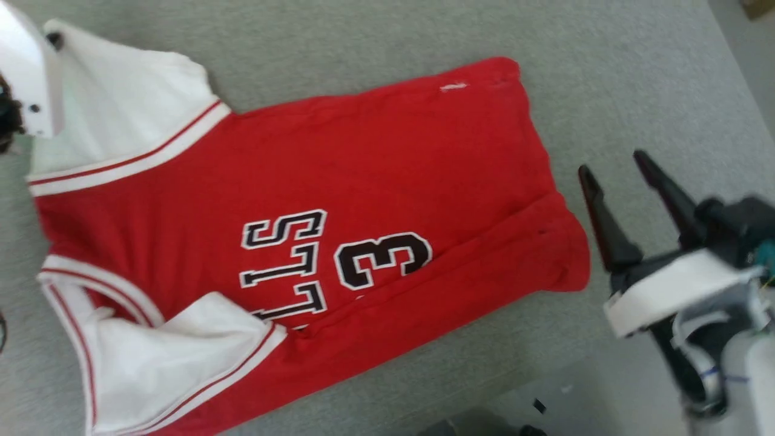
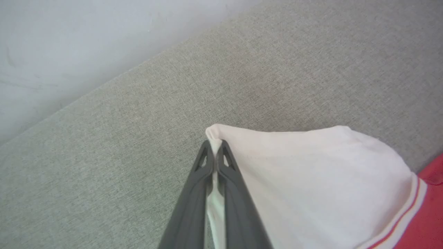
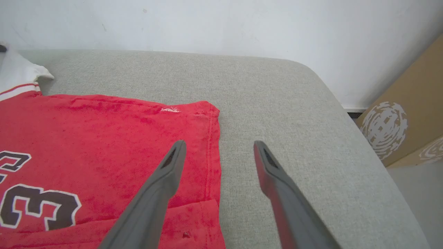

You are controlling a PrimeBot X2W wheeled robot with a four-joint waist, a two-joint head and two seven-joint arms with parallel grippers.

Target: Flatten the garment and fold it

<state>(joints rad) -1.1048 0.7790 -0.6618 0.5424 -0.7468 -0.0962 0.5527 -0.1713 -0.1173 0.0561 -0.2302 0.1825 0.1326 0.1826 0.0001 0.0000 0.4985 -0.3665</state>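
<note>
I should fold the garment [image 1: 339, 181] into a compact bundle, so I should grab its hem [image 1: 546, 181] next with my right gripper.
The garment [image 1: 339, 181], a red jersey with white sleeves and black-white lettering, lies spread on the grey cushion [image 1: 605, 79], collar to the left and hem to the right. Its near long edge is folded over, and the near sleeve [image 1: 175, 345] lies on the chest. My left gripper [image 2: 215, 143] is shut on the tip of the far white sleeve [image 2: 311, 180]. That arm's white casing [image 1: 27, 72] sits over the sleeve at the upper left of the head view. My right gripper [image 1: 614, 165] stands open just right of the hem [image 3: 211, 145], holding nothing [image 3: 219, 144].
A pale wall [image 3: 221, 24] runs behind the cushion. A cardboard box [image 3: 408, 124] stands off the cushion's rounded right corner. Bare grey cushion [image 2: 104, 155] lies beyond the pinched sleeve and to the right of the hem.
</note>
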